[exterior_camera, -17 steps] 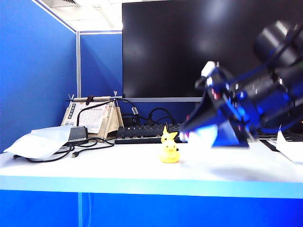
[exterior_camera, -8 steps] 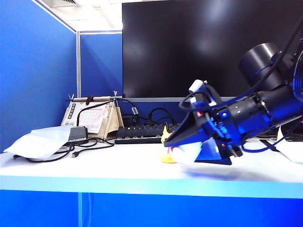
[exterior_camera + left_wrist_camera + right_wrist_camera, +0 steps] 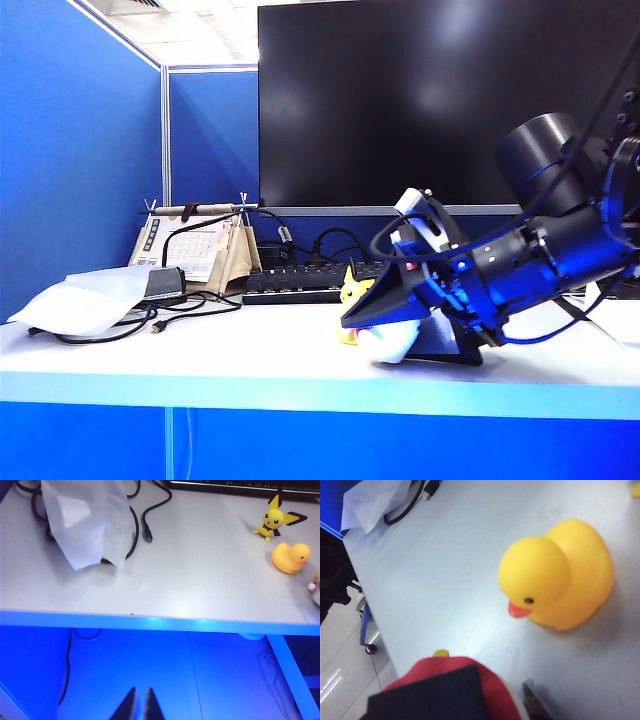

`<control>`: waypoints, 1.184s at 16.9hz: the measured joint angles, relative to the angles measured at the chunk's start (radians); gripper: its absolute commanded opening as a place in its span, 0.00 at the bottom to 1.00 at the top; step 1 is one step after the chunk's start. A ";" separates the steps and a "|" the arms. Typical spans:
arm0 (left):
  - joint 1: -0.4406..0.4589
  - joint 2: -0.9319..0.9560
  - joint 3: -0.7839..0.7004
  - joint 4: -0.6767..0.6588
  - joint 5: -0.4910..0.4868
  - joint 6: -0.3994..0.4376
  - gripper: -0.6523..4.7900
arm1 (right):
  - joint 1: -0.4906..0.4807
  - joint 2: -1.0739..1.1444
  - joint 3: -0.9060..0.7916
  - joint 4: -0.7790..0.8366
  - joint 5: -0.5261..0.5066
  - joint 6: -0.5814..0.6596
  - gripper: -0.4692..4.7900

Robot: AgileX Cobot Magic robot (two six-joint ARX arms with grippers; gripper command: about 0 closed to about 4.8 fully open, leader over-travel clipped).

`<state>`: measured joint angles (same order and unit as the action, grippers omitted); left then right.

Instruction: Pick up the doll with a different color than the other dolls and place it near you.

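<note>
I should open my right gripper, because the white doll's rounded base touches the tabletop near its front edge (image 3: 384, 366) and the doll would stand.
The doll with a different color (image 3: 392, 345), white and rounded, is between the jaws of my right gripper (image 3: 385, 335), low over the tabletop near its front edge. In the right wrist view its dark cap with a red band (image 3: 445, 690) fills the near foreground, and one fingertip (image 3: 534, 706) shows beside it. The yellow duck (image 3: 560, 575) stands just beyond the doll, mostly hidden by the gripper in the exterior view. The pointed-ear figure (image 3: 274, 521) stands behind the duck (image 3: 290, 557). My left gripper (image 3: 139, 702) hangs shut and empty out in front of the table's front edge.
A white plastic bag (image 3: 85, 298) lies at the left over black cables (image 3: 170, 315). A keyboard (image 3: 300, 283), a desk calendar (image 3: 195, 250) and a large dark monitor (image 3: 440, 100) line the back. White paper (image 3: 620, 320) lies at the far right.
My right arm has come down and to the left with the white doll, from above the table to just in front of the duck, which it now covers. The left arm has not moved.
</note>
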<state>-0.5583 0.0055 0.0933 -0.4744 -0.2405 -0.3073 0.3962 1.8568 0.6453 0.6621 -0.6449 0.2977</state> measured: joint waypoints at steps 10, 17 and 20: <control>0.000 0.000 0.000 0.000 0.000 0.000 0.17 | 0.000 0.036 0.009 0.070 -0.002 0.000 0.94; 0.000 0.000 0.000 0.000 0.000 0.000 0.17 | 0.002 0.040 0.079 0.010 0.073 0.005 1.00; 0.000 0.000 0.000 0.000 0.000 0.000 0.17 | -0.001 0.043 0.119 -0.049 0.086 0.013 1.00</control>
<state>-0.5583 0.0055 0.0937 -0.4740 -0.2405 -0.3073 0.3954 1.9003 0.7647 0.6132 -0.5587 0.3111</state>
